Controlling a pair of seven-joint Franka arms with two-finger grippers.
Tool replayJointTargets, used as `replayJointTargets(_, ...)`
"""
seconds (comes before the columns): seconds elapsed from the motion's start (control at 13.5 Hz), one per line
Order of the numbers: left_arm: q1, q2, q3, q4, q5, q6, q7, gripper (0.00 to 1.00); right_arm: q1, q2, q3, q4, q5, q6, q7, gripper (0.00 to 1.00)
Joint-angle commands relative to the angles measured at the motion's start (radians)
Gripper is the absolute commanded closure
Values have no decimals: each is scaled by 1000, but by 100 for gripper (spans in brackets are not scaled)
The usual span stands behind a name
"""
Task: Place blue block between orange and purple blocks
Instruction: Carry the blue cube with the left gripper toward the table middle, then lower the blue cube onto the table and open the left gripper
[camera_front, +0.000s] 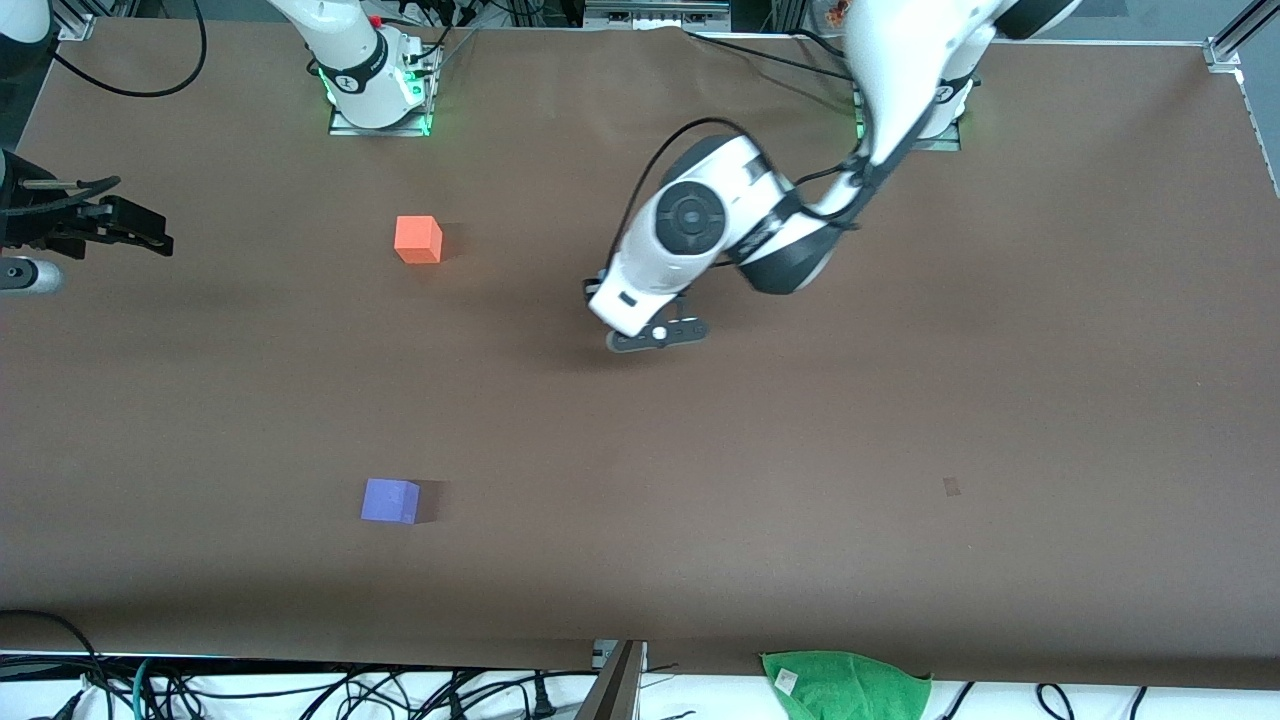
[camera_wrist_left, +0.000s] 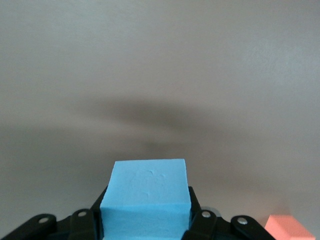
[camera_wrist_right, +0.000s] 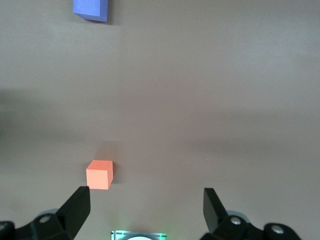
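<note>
The blue block (camera_wrist_left: 147, 195) is above the table in the left wrist view and would fall if released. My left gripper should keep holding it until it is lower.
The blue block (camera_wrist_left: 147, 195) is a light sky-blue cube clamped between the fingers of my left gripper (camera_wrist_left: 147, 216). In the front view it is hidden under the left gripper (camera_front: 657, 335), which hangs low over the middle of the table. The orange block (camera_front: 418, 240) lies toward the right arm's end from it and also shows in the left wrist view (camera_wrist_left: 287, 227). The purple block (camera_front: 390, 500) lies nearer the front camera than the orange one. My right gripper (camera_front: 140, 235) waits open and empty at the right arm's end of the table, with the orange block (camera_wrist_right: 99, 175) and purple block (camera_wrist_right: 91, 10) in its view.
A green cloth (camera_front: 850, 685) lies at the table's front edge. The right arm's base (camera_front: 378, 95) stands at the back edge near the orange block. Cables run along both long edges. A wide stretch of bare brown table separates the orange and purple blocks.
</note>
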Motion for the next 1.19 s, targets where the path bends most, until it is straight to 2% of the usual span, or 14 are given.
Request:
replayJointTargets(0.0, -152, 84, 140, 78, -3, 76, -36, 92, -4, 29, 0, 18, 6, 5, -2, 0)
replayJointTargets(0.15, -199, 127, 173, 78, -5, 154, -79, 88, -4, 46, 0, 18, 6, 13, -4, 0)
replayJointTargets(0.3, -220, 161, 177, 79, -2, 228, -106, 75, -4, 50, 0, 18, 12, 14, -1, 0)
replayJointTargets(0.59, -269, 196, 217, 90, -2, 263, -106, 65, 2, 57, 0, 17, 9, 28, 10, 0)
replayJointTargets(0.74, -277, 202, 228, 90, -2, 277, -106, 42, 1, 72, 0, 18, 15, 36, 10, 0)
replayJointTargets(0.82, -276, 202, 228, 90, -2, 277, -106, 39, 1, 75, 0, 17, 17, 45, 10, 0)
replayJointTargets(0.97, -276, 199, 231, 87, 7, 280, -94, 0, 2, 87, 0, 15, 18, 60, 10, 0)
replayJointTargets(1.11, -274, 190, 228, 87, 68, 280, -91, 0, 4, 99, 3, 17, 20, 65, 10, 0)
